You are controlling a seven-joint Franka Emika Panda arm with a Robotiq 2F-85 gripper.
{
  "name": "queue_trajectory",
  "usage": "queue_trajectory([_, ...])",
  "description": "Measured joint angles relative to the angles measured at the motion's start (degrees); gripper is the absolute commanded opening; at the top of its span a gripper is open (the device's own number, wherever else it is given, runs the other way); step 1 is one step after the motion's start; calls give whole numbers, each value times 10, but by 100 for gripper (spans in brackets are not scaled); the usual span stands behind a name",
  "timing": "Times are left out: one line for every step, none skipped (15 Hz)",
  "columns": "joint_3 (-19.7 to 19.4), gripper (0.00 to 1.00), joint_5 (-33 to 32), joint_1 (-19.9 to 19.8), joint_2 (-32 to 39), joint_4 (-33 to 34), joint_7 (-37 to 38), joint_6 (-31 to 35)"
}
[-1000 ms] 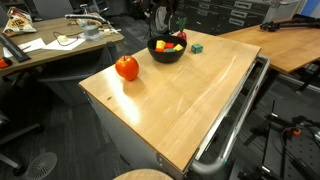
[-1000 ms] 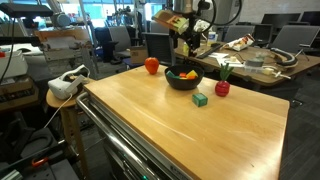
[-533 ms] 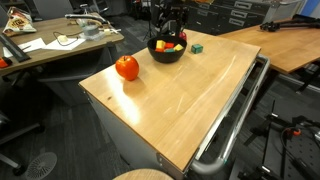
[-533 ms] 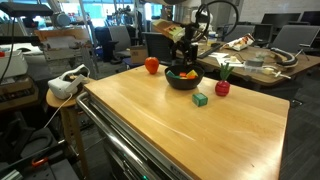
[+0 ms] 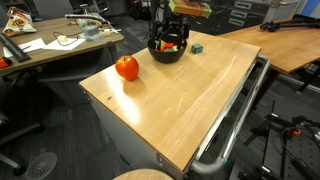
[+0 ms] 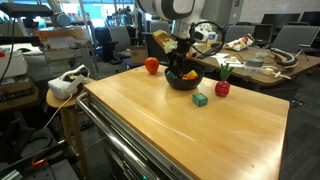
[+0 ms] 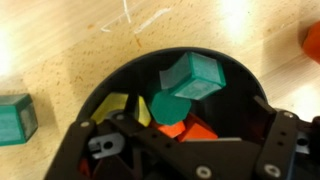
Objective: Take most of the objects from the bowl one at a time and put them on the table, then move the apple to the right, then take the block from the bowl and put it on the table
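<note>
My fingers don't reach the teal-green block in the bowl yet and would miss it if I closed now. My gripper should first move down about 2 cm and back toward my base about 1 cm, then close on it.
The black bowl stands at the far end of the wooden table, and shows in the other exterior view too. In the wrist view the bowl holds a teal-green block, a round green piece, a yellow block and an orange-red block. My gripper is open, its fingers lowered close to the blocks in the bowl but not yet on either side of the teal-green block; it holds nothing. The gripper shows in both exterior views. The apple sits on the table apart from the bowl.
A green block lies on the table beside the bowl. A small red toy with a green top stands near it. A metal rail runs along one table edge. A cluttered desk stands beyond.
My gripper has come down over the bowl, with its fingers not yet around the teal-green block. The apple and the green block on the table have not moved.
</note>
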Motion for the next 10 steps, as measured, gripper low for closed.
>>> queue_trajectory([0,73,0,0,5,3,7,-8])
queue_trajectory([0,66,1,0,11,6,14,-16])
queue_trajectory([0,58,1,0,16,10,18,-23])
queue_trajectory([0,49,2,0,20,14,23,-30])
queue_trajectory([0,42,3,0,24,18,26,-37])
queue_trajectory([0,33,5,0,27,22,28,-43])
queue_trajectory([0,27,8,0,29,25,30,-47])
queue_trajectory([0,18,11,0,30,28,31,-51])
queue_trajectory([0,15,13,0,31,30,32,-53])
queue_trajectory([-1,15,15,-1,31,32,33,-54])
